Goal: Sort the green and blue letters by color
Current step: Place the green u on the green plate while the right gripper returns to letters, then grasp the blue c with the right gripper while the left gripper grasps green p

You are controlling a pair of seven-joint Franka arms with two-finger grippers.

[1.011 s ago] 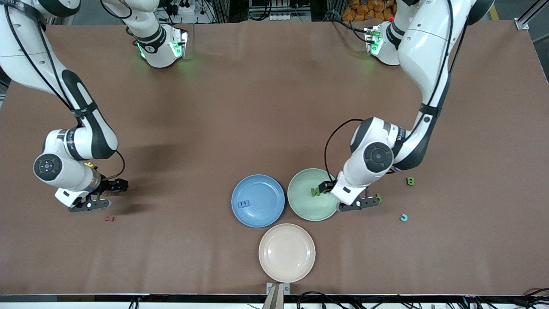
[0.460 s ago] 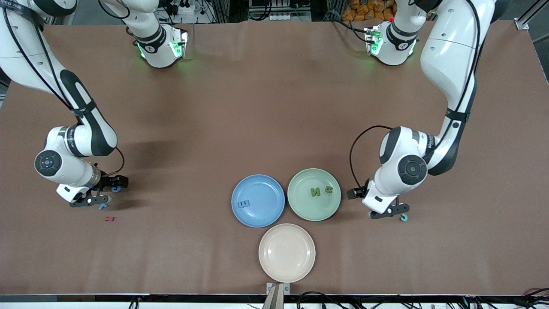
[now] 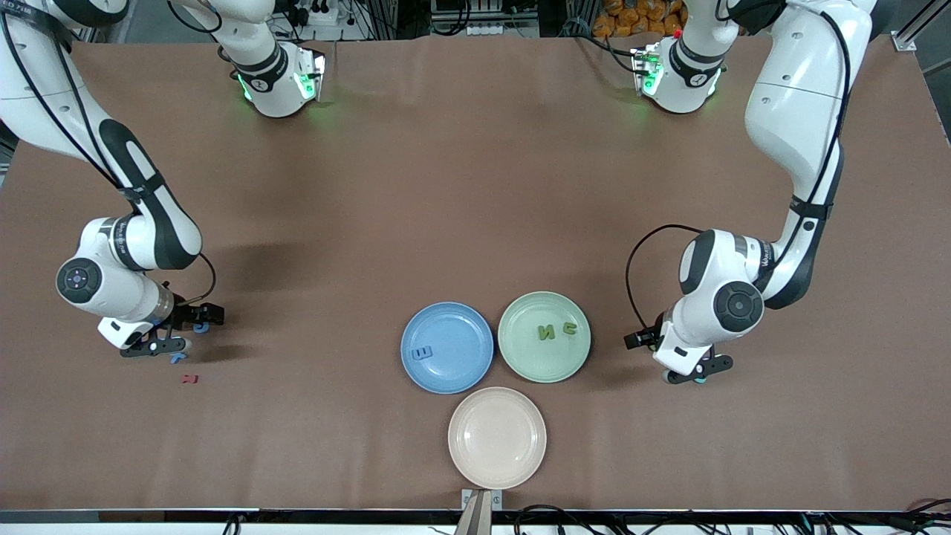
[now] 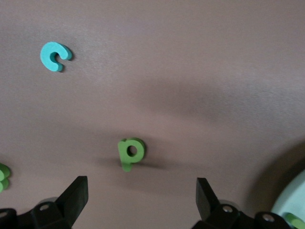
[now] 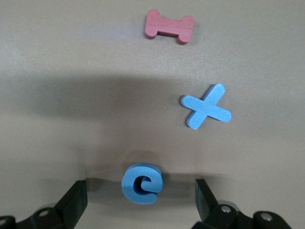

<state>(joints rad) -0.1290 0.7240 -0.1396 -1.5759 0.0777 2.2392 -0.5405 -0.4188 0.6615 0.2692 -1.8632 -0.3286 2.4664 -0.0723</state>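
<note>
My left gripper's fingers stop short in the left wrist view, with cloth between, so lowering about 3 cm and moving about 3 cm toward the green p [image 4: 125, 162] comes next, before closing on it.
My right gripper [image 3: 184, 332] hangs open low over the table toward the right arm's end. A blue letter e [image 5: 142, 182] lies on the cloth just ahead of the gap in my right gripper [image 5: 139, 202], and a blue x [image 5: 206, 107] lies a little past it. My left gripper [image 3: 698, 369] is open beside the green plate [image 3: 535, 360], toward the left arm's end. A green p [image 4: 131, 152] lies ahead of my left gripper [image 4: 141, 200], and a teal c [image 4: 55, 56] farther off. The green plate holds two green letters [image 3: 547, 332]. The blue plate [image 3: 453, 327] holds a blue letter [image 3: 422, 353].
A dark red letter [image 3: 189, 379] lies nearer the front camera than the blue x [image 3: 177, 358]. A beige plate [image 3: 496, 437] sits nearer the camera than the two coloured plates. Another green letter [image 4: 2, 176] shows at the left wrist view's edge.
My left arm has swung from over the green plate toward the left arm's end, now over the loose letters. My right gripper shifted slightly and the two blue letters came into sight.
</note>
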